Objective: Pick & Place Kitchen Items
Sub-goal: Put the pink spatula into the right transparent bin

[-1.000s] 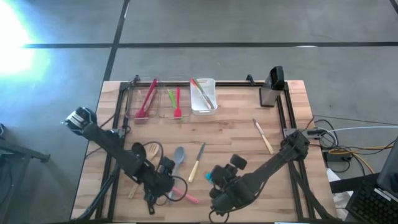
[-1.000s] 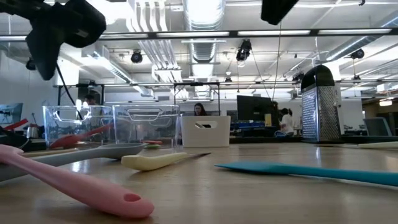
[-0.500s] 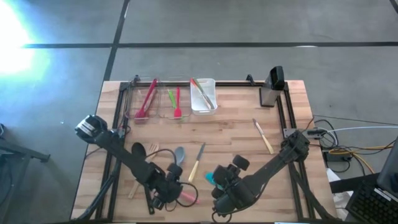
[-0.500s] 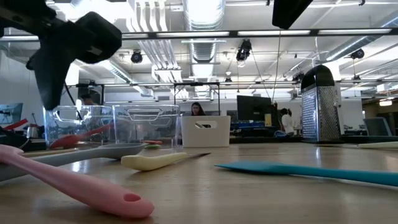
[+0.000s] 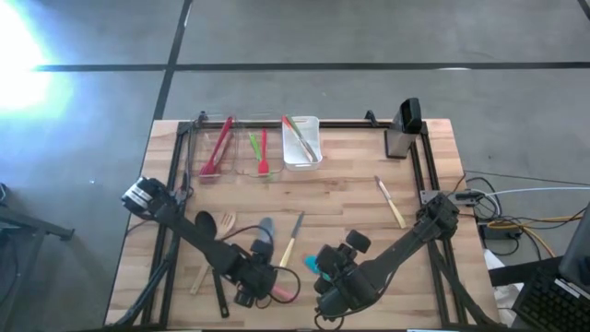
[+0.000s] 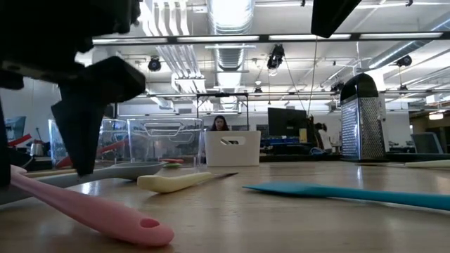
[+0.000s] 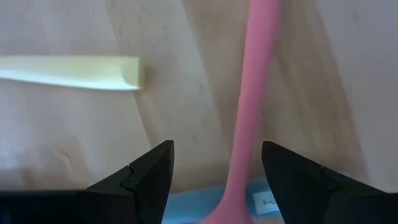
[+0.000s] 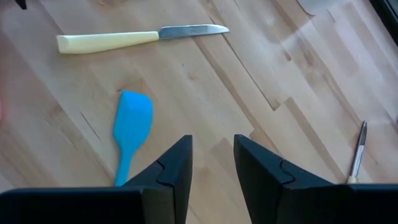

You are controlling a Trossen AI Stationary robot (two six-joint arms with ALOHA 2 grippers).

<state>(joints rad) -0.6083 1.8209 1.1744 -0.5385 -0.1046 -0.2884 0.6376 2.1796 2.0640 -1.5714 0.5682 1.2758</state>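
My left gripper grabs the pink utensil by its handle (image 7: 252, 106) next, to place the pink utensil in the clear bin.
A pink long-handled utensil (image 7: 249, 118) lies flat on the table near the near edge; it also shows in the low view (image 6: 91, 209) and the high view (image 5: 284, 291). My left gripper (image 7: 214, 180) is open, low over it, with one finger on each side of the pink handle, and I see no touch. In the low view the left gripper's dark fingers (image 6: 84, 119) reach down beside the handle. A teal spatula (image 8: 132, 121) and a cream-handled knife (image 8: 134, 38) lie flat ahead of my right gripper (image 8: 212, 165). The right gripper is open and above the table near its near edge (image 5: 332, 277).
At the far edge stand two clear bins (image 5: 214, 148) with red and green utensils and a white bin (image 5: 301, 143), plus a metal grater (image 5: 402, 138). A grey spoon (image 5: 265, 229), a black spoon (image 5: 205, 223) and a wood-handled utensil (image 5: 390, 203) lie on the table.
My left gripper has moved toward the table's near right and come down over the pink utensil, so its fingers now straddle the handle. The right arm has kept still, and no utensil has moved.
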